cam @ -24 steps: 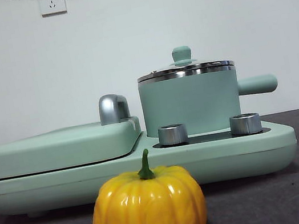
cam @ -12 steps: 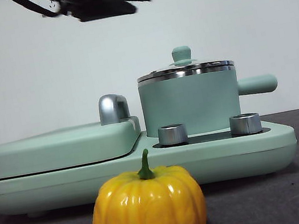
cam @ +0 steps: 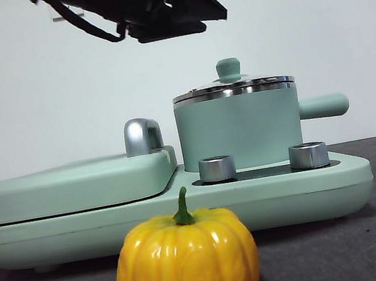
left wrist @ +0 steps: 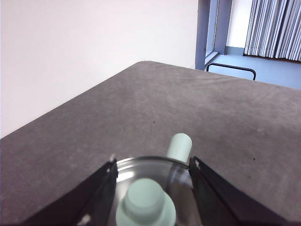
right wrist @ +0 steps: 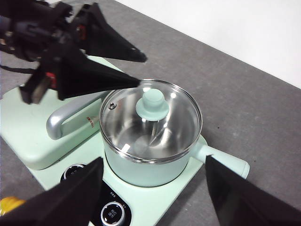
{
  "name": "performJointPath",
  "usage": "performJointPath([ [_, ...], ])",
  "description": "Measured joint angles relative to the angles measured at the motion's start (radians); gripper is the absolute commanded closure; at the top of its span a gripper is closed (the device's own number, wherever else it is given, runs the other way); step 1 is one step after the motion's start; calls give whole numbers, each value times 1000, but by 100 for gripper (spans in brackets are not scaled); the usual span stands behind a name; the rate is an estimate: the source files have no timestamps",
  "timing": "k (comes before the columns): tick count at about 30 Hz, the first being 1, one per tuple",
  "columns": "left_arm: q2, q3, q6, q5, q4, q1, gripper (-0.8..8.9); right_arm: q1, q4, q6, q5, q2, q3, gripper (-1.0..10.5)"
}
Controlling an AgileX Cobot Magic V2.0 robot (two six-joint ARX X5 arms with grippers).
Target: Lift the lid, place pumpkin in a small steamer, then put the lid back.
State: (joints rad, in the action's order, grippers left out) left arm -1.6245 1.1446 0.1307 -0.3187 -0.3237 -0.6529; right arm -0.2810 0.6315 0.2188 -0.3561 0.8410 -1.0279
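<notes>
I next need to grab its narrow mint-green knob (cam: pixel 229 69) with my left gripper to lift the lid, because the lid's steel rim (cam: pixel 234 90) is too wide.
The lid (cam: pixel 232 87), clear glass with a mint knob, sits shut on the small saucepan (cam: pixel 240 131), whose straight handle (cam: pixel 324 106) points right. My left gripper (cam: pixel 210 20) hangs open above and slightly left of the lid; in the left wrist view its jaws straddle the lid (left wrist: pixel 127 169) from above without touching. The right wrist view looks down on the lid (right wrist: pixel 150 122), with the left gripper (right wrist: pixel 140 70) beside its rim. My right gripper (right wrist: pixel 153 162) is open, high over the saucepan (right wrist: pixel 141 172). The pumpkin (cam: pixel 186 264) stands on the table in front of the cooker.
A flat mint griddle cover (cam: pixel 72 186) with a steel handle (cam: pixel 142 135) fills the cooker's left half. Two steel dials (cam: pixel 217 169) (cam: pixel 309 155) sit on the base (cam: pixel 292 195) before the saucepan. Dark grey table surrounds it; a white wall stands behind.
The left arm has come in from the top left corner, moving right and down until its gripper hangs just above the lid. Lid, saucepan and pumpkin have not moved.
</notes>
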Motion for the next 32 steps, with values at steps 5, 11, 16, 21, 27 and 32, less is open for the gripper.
performJointPath([
  [5, -76, 74, -32, 5, -4, 0, 563, 0, 0, 0, 0, 0, 0, 606],
  [11, -139, 103, -51, 6, 2, 0, 563, 0, 0, 0, 0, 0, 0, 606],
  [16, -155, 103, -56, 6, 40, -3, 563, 0, 0, 0, 0, 0, 0, 607],
  [21, -156, 103, -56, 7, 77, -3, 563, 0, 0, 0, 0, 0, 0, 607],
  [27, -156, 103, -47, 27, 98, -4, 564, 0, 0, 0, 0, 0, 0, 607],
  [32, -156, 103, -45, 32, 103, -4, 613, 0, 0, 0, 0, 0, 0, 607],
])
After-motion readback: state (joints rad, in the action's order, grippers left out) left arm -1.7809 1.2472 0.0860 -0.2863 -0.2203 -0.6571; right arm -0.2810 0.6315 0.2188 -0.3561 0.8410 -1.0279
